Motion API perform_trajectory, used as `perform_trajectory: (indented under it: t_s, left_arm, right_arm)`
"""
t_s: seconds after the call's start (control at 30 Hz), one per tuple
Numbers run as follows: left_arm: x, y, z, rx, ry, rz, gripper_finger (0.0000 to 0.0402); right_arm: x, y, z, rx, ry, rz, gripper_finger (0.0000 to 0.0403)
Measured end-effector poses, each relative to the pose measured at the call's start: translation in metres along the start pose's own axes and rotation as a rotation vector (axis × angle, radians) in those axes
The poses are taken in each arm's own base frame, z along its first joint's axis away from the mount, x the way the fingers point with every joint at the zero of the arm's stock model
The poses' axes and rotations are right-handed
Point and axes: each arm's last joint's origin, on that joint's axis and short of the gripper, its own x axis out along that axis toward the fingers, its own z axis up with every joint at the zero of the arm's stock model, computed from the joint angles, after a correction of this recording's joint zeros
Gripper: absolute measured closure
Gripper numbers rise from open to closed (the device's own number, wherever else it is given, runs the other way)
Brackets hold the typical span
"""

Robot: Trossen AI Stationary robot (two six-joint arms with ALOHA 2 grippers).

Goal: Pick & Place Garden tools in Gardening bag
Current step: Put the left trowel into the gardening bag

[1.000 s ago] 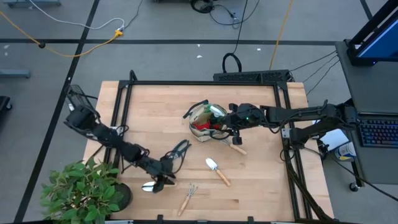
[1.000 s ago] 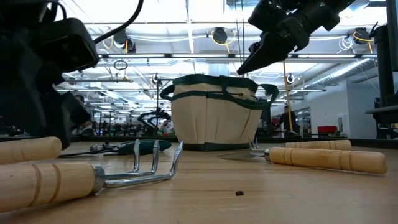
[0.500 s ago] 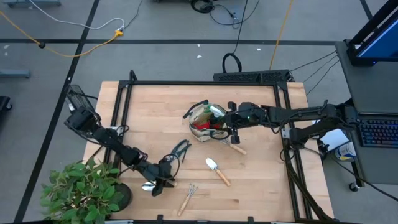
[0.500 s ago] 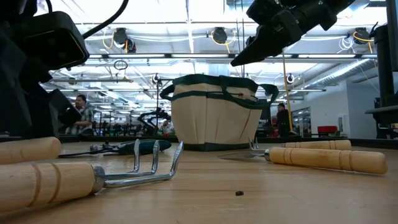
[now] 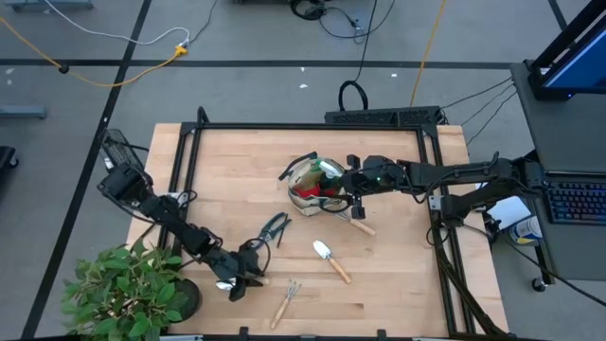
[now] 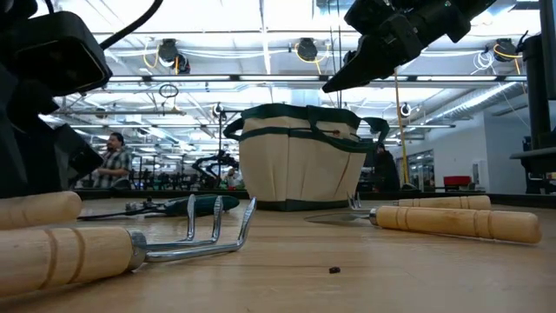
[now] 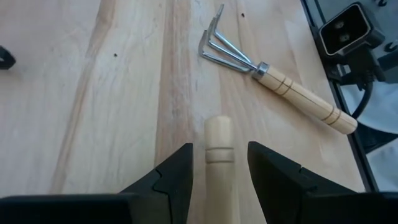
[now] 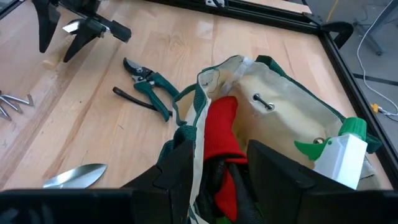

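The trowel should go in the gardening bag (image 5: 308, 189). My left gripper will grab the trowel's wooden handle next.
My left gripper (image 5: 241, 277) is open, low over the table's near left part. Its fingers stand on either side of a trowel's wooden handle (image 7: 219, 134) without touching it; the trowel's metal blade (image 5: 225, 283) lies beside the plant. My right gripper (image 5: 347, 187) is open and empty, just above the beige gardening bag (image 5: 308, 189), clear of its rim in the low view (image 6: 334, 83). The bag stands upright and holds a red glove (image 8: 221, 124) and a white spray bottle with a green top (image 8: 339, 152).
On the table lie the green-handled pruning shears (image 5: 275, 227), a rake (image 5: 287, 301), a trowel (image 5: 329, 258) and another wooden-handled tool (image 5: 360, 225) beside the bag. A leafy potted plant (image 5: 128, 289) stands at the near left corner. A black frame (image 5: 189, 142) borders the table.
My left gripper has gone toward the table's near edge and a little left, away from the shears, and now stands over the trowel's handle. My right gripper has risen slightly above the bag.
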Motion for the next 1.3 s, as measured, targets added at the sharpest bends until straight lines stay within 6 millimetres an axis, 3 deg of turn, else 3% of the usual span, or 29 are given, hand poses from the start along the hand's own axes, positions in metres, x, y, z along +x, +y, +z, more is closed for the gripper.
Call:
perform_trajectory:
  t_s: [0.43,0.67,0.87,1.1,1.3]
  left_arm:
    - [0.014,0.007,-0.012,-0.01,0.036,0.039,0.0248]
    - [0.014,0.007,-0.009,0.034,0.007,0.026,0.0332]
    - [0.016,0.013,0.0,0.03,-0.037,0.021,0.0332]
    - [0.013,0.022,0.048,0.156,-0.182,-0.038,0.0332]
    - [-0.017,0.035,0.108,0.367,-0.381,-0.049,0.0332]
  right_arm:
    - [0.0,0.0,0.0,0.0,0.0,0.003,0.0261]
    - [0.0,0.0,0.0,0.0,0.0,0.003,0.0261]
    - [0.0,0.0,0.0,0.0,-0.001,0.003,0.0261]
    - [0.0,0.0,0.0,0.0,-0.001,0.002,0.0261]
    - [0.0,0.0,0.0,0.0,-0.001,0.002,0.0261]
